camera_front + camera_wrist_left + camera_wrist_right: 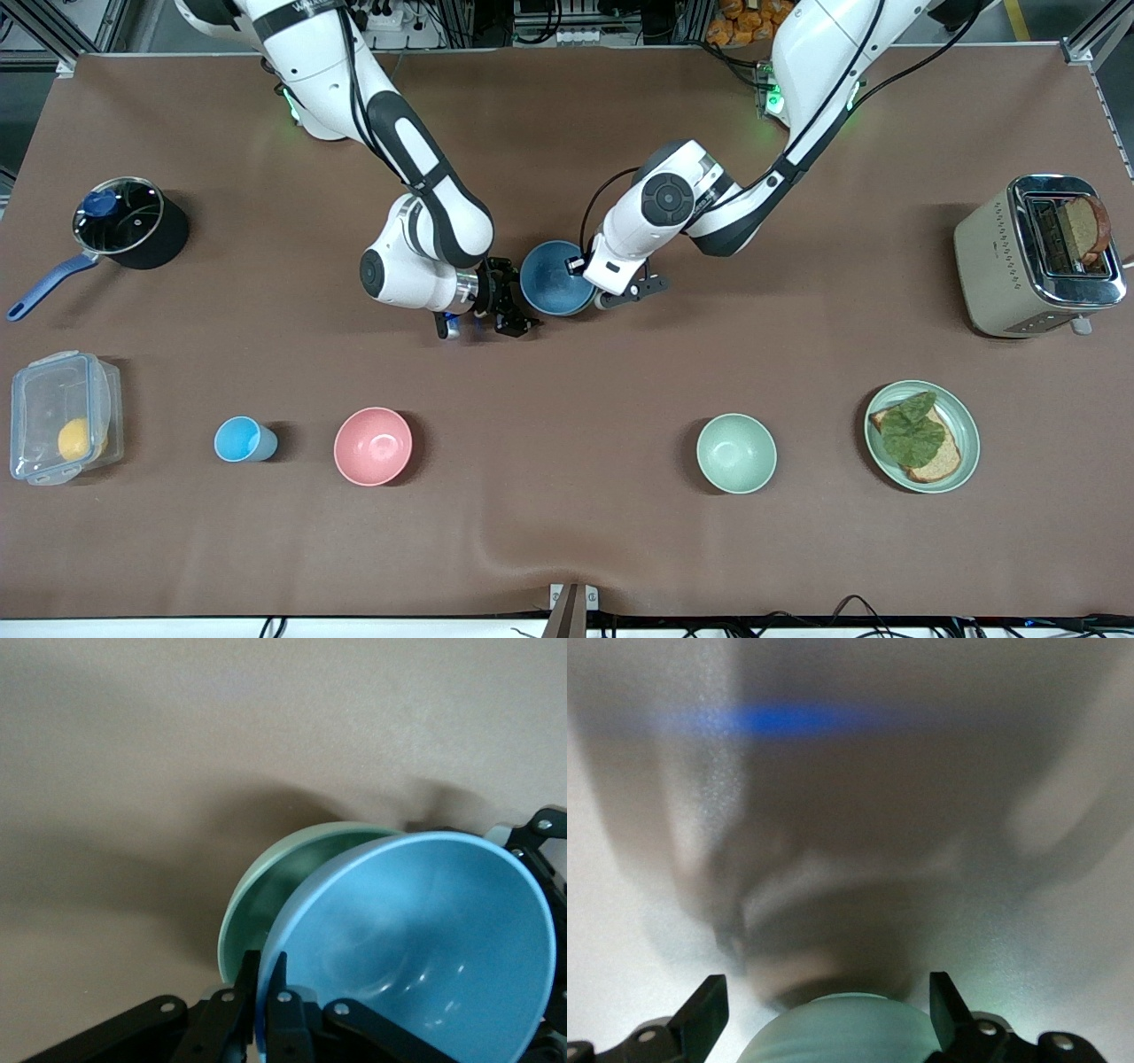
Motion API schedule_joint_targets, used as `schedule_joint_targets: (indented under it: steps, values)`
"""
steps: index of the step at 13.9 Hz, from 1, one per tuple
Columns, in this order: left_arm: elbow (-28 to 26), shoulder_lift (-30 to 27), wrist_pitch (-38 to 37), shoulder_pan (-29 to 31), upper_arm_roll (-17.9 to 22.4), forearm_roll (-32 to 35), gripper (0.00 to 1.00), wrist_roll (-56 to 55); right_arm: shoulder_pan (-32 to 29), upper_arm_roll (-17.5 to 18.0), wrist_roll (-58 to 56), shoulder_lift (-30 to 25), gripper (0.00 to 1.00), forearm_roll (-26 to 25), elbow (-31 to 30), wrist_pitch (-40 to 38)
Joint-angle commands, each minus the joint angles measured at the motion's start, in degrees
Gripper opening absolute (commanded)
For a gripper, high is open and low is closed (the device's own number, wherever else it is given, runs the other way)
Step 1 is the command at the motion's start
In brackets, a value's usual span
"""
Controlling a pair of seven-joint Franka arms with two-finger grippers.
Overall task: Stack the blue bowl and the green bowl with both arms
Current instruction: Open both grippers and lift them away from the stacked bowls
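Observation:
The blue bowl's lower part (pixel 412 983) is inside the green bowl's rim (pixel 245 879), so my left gripper is ready to let go and should open.
The blue bowl (pixel 554 279) is at the table's middle, between both grippers. My left gripper (pixel 595 297) is shut on its rim; in the left wrist view the fingers (pixel 251 967) pinch the rim of the blue bowl (pixel 416 930). A green bowl (pixel 266 895) lies right under the blue bowl, which sits tilted and partly inside it. In the front view that green bowl is hidden under the blue one. My right gripper (pixel 521 301) is beside the bowls, toward the right arm's end. It is open (pixel 826 988), with the green bowl's outer wall (pixel 842 1028) between its fingers.
A second green bowl (pixel 735 453), a pink bowl (pixel 373 446) and a light-blue cup (pixel 239 439) stand nearer the front camera. Also on the table are a green plate (pixel 964 412) with toast, a toaster (pixel 1036 255), a lidded pot (pixel 124 221) and a plastic box (pixel 62 416).

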Motion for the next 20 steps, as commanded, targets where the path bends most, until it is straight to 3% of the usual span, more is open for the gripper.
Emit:
schedule_joint_targets:
  steps: [1, 2, 10, 11, 14, 18, 20]
  values:
    - [0.97, 0.73, 0.41, -0.79, 0.53, 0.48, 0.5, -1.1, 0.46, 0.08, -1.51, 0.09, 1.0, 1.83, -0.03, 0.35]
    - [0.97, 0.56, 0.33, -0.88, 0.88, 1.09, 1.0, -1.45, 0.47, 0.08, -1.51, 0.17, 1.0, 1.83, -0.03, 0.35]
    - [1.41, -1.28, -0.38, 0.0, 0.89, 1.71, 1.0, -2.16, -0.68, -0.18, -4.59, -1.58, 1.0, 0.69, -1.69, -0.61]
    - [1.59, -1.72, -0.38, 0.18, 0.89, 1.89, 1.0, -2.07, -0.85, -0.7, -4.5, -2.28, 1.0, -1.23, -2.13, -1.05]
    - [4.47, -3.3, -3.87, 1.58, 0.97, 2.41, 1.0, -1.89, -1.12, -6.05, -4.24, -4.74, 1.0, -11.32, -2.93, -10.5]
    - [18.43, -2.43, -22.48, 5.61, 0.89, 5.49, 1.0, 3.18, -1.03, -15.63, -4.67, -8.96, 1.0, -21.87, -2.58, -26.42]
    - [20.48, -3.22, -27.77, 9.47, 0.8, 5.4, 1.0, 7.05, -1.2, -18.71, -4.94, -11.24, 1.0, -28.28, -2.4, -30.48]
